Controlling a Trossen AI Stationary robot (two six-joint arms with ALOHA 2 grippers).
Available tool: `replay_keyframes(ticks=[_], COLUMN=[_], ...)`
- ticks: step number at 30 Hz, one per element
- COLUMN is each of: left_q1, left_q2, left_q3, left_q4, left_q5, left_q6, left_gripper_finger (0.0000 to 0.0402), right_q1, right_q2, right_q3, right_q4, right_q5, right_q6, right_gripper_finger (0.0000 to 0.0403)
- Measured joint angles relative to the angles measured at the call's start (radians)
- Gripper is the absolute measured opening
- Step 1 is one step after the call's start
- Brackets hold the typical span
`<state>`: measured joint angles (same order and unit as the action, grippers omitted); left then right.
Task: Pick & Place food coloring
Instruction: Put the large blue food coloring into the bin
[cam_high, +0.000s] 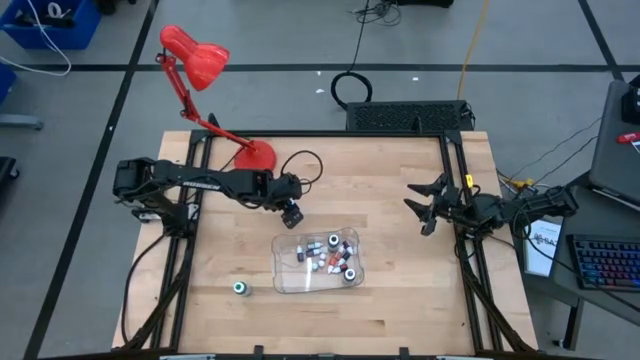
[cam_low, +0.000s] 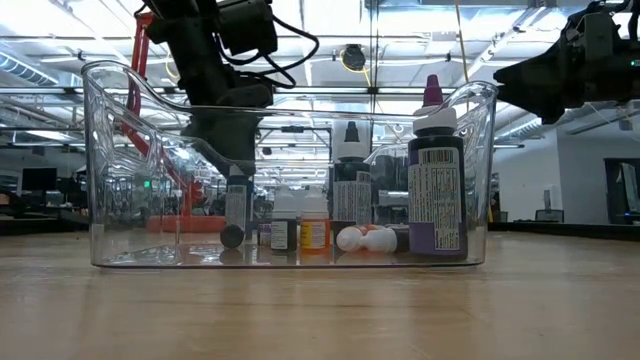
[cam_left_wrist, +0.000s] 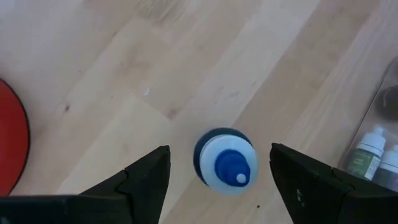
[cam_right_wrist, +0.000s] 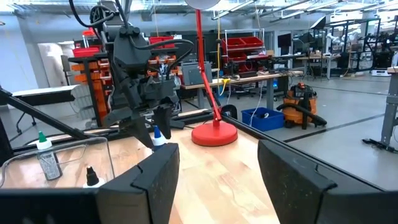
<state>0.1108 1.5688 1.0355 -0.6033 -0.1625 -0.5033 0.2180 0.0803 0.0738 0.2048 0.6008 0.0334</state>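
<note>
My fingers are on either side of the blue bottle's white cap (cam_left_wrist: 225, 163), so my left gripper closes on the cap next.
A blue food coloring bottle (cam_left_wrist: 227, 160) with a white cap stands upright on the wooden table, just beyond the far left corner of the clear tray (cam_high: 277, 265). My left gripper (cam_left_wrist: 219, 150) hangs over it, pointing steeply down and open. One finger stands on each side of the bottle, with a gap on both sides. Several more bottles (cam_high: 328, 255) lie and stand in the tray. One teal bottle (cam_high: 240, 288) sits on the table near the tray's near left corner. My right gripper (cam_high: 425, 205) waits open at the table's right side, holding nothing.
A red desk lamp (cam_high: 200, 60) stands with its base (cam_high: 255, 155) at the table's far left, close behind my left arm. A tall purple-tipped bottle (cam_low: 435, 170) stands in the tray. Bare wood lies between the tray and my right gripper.
</note>
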Motion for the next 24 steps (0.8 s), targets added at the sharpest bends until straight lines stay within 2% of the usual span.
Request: replay_keyframes(ticks=[3, 6, 13, 19, 24], left_q1=[0.000, 0.000, 0.000, -0.013, -0.106], left_q2=[0.000, 0.000, 0.000, -0.034, -0.121], left_q3=[0.000, 0.000, 0.000, 0.010, 0.134], left_q4=[0.000, 0.001, 0.000, -0.029, -0.147], left_q5=[-0.003, -0.003, 0.005, 0.013, 0.000], left_q6=[-0.003, -0.001, 0.021, 0.024, 0.020], left_gripper_finger=[0.0269, 0.0244, 0.0119, 0.0117, 0.0117], right_q1=[0.000, 0.000, 0.000, 0.000, 0.000], right_q2=[0.000, 0.000, 0.000, 0.000, 0.000], right_q3=[0.000, 0.000, 0.001, 0.001, 0.001], right_q4=[0.000, 0.000, 0.001, 0.001, 0.001], right_q5=[0.000, 0.000, 0.000, 0.000, 0.000], right_q6=[0.000, 0.000, 0.000, 0.000, 0.000], right_gripper_finger=[0.0207, 0.0206, 0.0208, 0.0206, 0.0207])
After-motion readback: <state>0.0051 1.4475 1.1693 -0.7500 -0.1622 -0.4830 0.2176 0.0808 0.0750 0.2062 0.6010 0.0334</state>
